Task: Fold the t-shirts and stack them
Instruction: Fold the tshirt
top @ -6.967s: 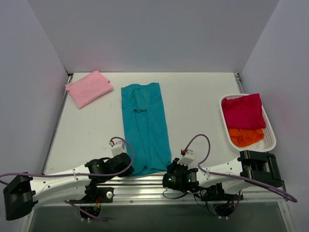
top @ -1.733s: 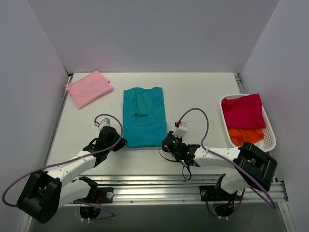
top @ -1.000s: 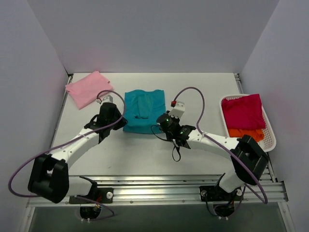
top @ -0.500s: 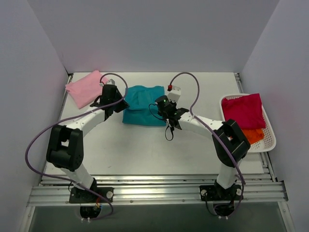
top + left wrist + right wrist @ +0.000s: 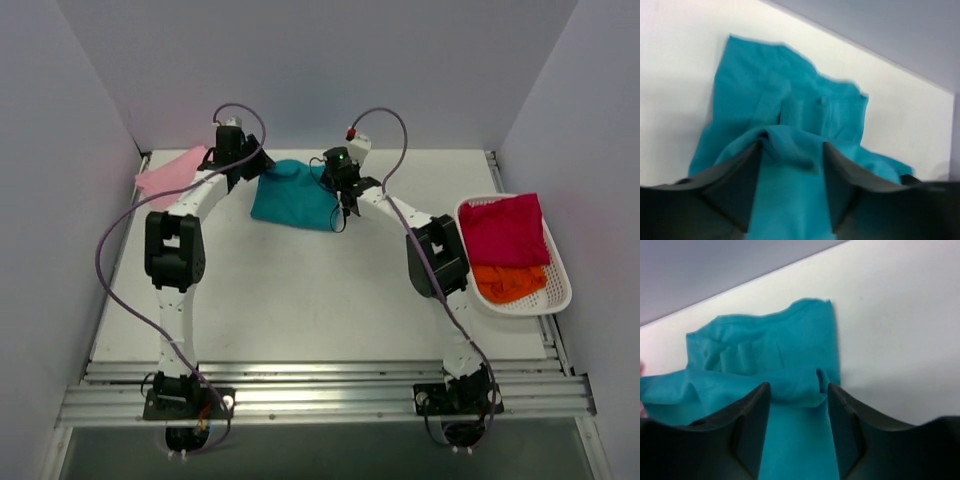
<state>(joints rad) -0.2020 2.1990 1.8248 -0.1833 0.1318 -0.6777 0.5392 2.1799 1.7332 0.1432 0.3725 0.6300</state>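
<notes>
I need to draw the teal t-shirt across for stacking, so I will next grab the side edge nearest the pink t-shirt (image 5: 165, 175) with my left gripper.
The teal t-shirt (image 5: 292, 200) lies folded short at the far middle of the table. My left gripper (image 5: 260, 168) is at its far left corner and my right gripper (image 5: 329, 180) at its far right corner. In the left wrist view the jaws (image 5: 791, 145) stand apart, with a loose hump of the teal t-shirt (image 5: 790, 100) between them. The right jaws (image 5: 798, 386) are parted too, over a rolled fold of the teal t-shirt (image 5: 765, 347). A light pink t-shirt (image 5: 165, 175) lies folded at the far left, partly behind the left arm.
A white basket (image 5: 556, 292) stands at the right edge. It holds a magenta t-shirt (image 5: 505, 228) on top of an orange one (image 5: 505, 282). The grey back wall rises just beyond both grippers. Both arms stretch up the table's left and right sides.
Both arms swept from the near side to the far end, carrying the teal shirt's near hem over onto its far part. Their jaws, shut before, now stand apart.
</notes>
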